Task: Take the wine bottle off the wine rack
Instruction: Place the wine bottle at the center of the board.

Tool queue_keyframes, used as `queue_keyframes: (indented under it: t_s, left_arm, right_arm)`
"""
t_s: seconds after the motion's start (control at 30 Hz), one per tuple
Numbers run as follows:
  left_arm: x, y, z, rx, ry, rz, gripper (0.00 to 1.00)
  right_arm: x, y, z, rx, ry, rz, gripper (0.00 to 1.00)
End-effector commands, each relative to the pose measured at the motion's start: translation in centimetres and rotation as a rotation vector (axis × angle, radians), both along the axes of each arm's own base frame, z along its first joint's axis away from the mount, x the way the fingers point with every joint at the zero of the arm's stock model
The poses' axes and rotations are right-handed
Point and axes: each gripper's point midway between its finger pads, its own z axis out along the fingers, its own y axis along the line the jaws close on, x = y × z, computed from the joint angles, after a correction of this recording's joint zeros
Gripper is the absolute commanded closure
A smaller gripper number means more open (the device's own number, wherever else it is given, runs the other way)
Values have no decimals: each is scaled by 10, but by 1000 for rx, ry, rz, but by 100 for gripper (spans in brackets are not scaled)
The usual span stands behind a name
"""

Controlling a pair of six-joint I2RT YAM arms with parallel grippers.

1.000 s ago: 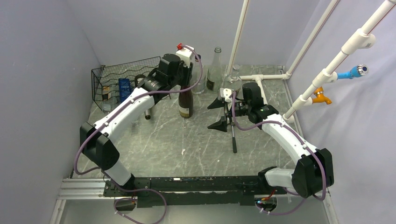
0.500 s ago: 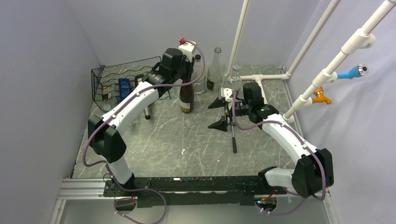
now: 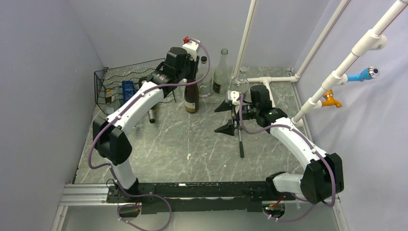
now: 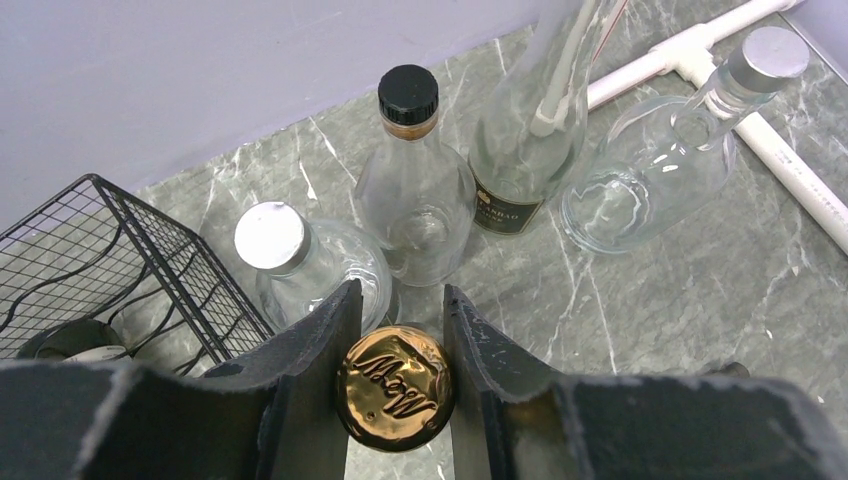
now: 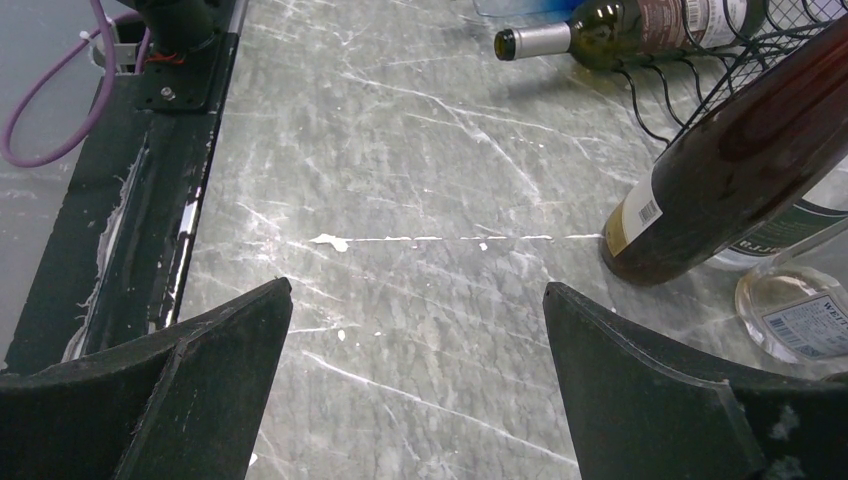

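Observation:
The bottle is upright with its bottom at the marble, so the robot's left gripper should release it, and the bottle would stand beside the wine rack (image 3: pixel 126 83).
A dark wine bottle (image 3: pixel 191 100) with a pale label stands upright just right of the wine rack (image 3: pixel 126 83), outside it. My left gripper (image 3: pixel 185 80) is shut on its neck from above. In the left wrist view both black fingers (image 4: pixel 330 330) press the neck just under the gold cap (image 4: pixel 394 388), with the cap midway between their tips. The right wrist view shows the same bottle (image 5: pixel 740 170) with its base at the table. My right gripper (image 3: pixel 222 118) hangs wide open over bare marble (image 5: pixel 417 290), holding nothing.
Another green bottle (image 5: pixel 620 30) lies with its neck (image 3: pixel 152 115) poking out of the rack's front. Several clear glass bottles (image 4: pixel 415 200) crowd behind the held bottle. White pipes (image 3: pixel 269 79) run at the back right. A black rod (image 3: pixel 240 139) lies on the table.
The left arm has carried the dark bottle a little farther back toward the clear bottles, still gripped. The right arm has not moved.

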Motion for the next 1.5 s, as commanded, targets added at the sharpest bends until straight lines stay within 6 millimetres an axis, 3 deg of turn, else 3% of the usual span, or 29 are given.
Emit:
queue_keyframes:
  t_s: [0.0,0.07,0.47,0.87,1.17,1.47]
  left_arm:
    - [10,7,147,-184,-389,31,100]
    - [12,8,143,-178,-381,38,99]
    - [13,10,127,-189,-336,64,64]
    - [5,16,137,-217,-330,78,34]
    - [-21,27,156,-258,-354,60,2]
    - [-58,39,158,-300,-327,16,0]
  right_arm:
    - [2,0,3,13,-37,11,0]
    - [2,0,3,13,-37,12,0]
    - [2,-1,3,15,-36,11,0]
    - [2,-1,3,16,-33,13,0]
    - [1,-2,2,15,-35,19,0]
    - [-1,-3,0,15,-34,30,0]
